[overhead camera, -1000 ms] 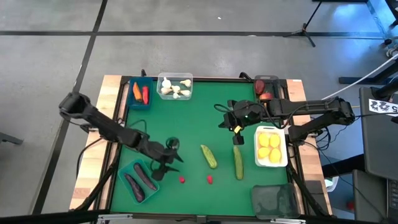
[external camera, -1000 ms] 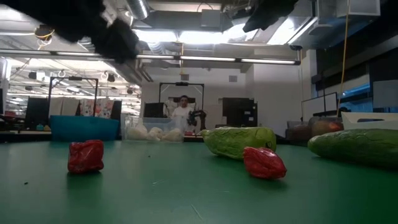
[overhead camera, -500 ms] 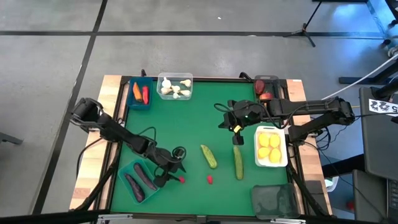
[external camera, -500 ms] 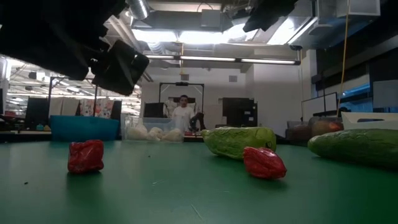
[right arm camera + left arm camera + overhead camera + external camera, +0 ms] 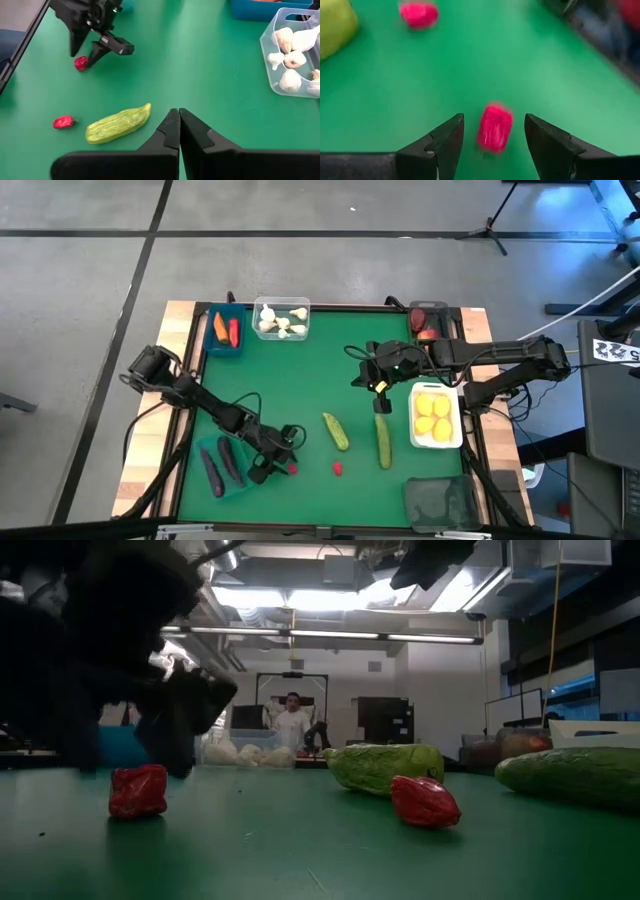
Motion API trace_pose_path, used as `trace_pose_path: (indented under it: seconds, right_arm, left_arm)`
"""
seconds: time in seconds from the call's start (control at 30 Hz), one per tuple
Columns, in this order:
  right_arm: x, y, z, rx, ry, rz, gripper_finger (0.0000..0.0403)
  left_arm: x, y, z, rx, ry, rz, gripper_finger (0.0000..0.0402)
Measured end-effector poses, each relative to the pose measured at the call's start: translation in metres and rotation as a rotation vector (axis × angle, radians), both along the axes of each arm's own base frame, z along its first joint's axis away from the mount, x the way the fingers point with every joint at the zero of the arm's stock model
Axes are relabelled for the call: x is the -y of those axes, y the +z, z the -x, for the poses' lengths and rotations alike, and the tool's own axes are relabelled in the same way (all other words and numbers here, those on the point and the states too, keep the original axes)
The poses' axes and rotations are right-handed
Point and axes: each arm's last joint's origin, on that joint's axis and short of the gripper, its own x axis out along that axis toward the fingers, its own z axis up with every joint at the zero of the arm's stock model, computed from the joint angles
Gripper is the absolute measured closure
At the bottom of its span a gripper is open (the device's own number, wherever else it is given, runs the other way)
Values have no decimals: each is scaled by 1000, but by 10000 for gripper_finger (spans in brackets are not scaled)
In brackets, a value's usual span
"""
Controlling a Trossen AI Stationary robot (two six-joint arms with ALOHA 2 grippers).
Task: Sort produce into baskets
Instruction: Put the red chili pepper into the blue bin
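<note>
Next, my left gripper grabs the tiny red chili pepper (image 5: 494, 128) by its rounded sides to sort the pepper into a basket.
My left gripper (image 5: 281, 463) is open, low over the green mat at the near left. Its fingers stand on either side of a tiny red chili pepper without touching it. The tiny chili pepper also shows in the high view (image 5: 292, 468) and the low view (image 5: 138, 790). A second tiny chili pepper and two green cucumbers (image 5: 336, 431) (image 5: 383, 441) lie on the mat. My right gripper (image 5: 176, 120) is shut and empty, raised over the mat beside the white basket (image 5: 455, 416) of lemons.
A teal basket (image 5: 203, 448) with two eggplants sits near my left arm. A blue basket (image 5: 225, 345) with a carrot and a pepper and a clear basket (image 5: 281, 337) of garlic stand at the far edge. Dark baskets stand at the far right (image 5: 427, 307) and near right (image 5: 440, 502).
My left gripper has gone toward the table's near edge and a little to the right, and has come down to the mat, so that its open fingers now stand around the left tiny chili pepper. The tiny chili pepper has stayed in place.
</note>
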Motion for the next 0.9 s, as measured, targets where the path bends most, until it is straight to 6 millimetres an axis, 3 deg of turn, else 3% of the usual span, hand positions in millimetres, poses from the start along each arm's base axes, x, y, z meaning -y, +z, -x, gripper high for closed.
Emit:
trace_pose_path:
  seconds: [0.9]
  right_arm:
    - [0, -1, 1, -15, 0, 2, 402]
  left_arm:
    - [0, -2, 2, -6, -36, -17, 207]
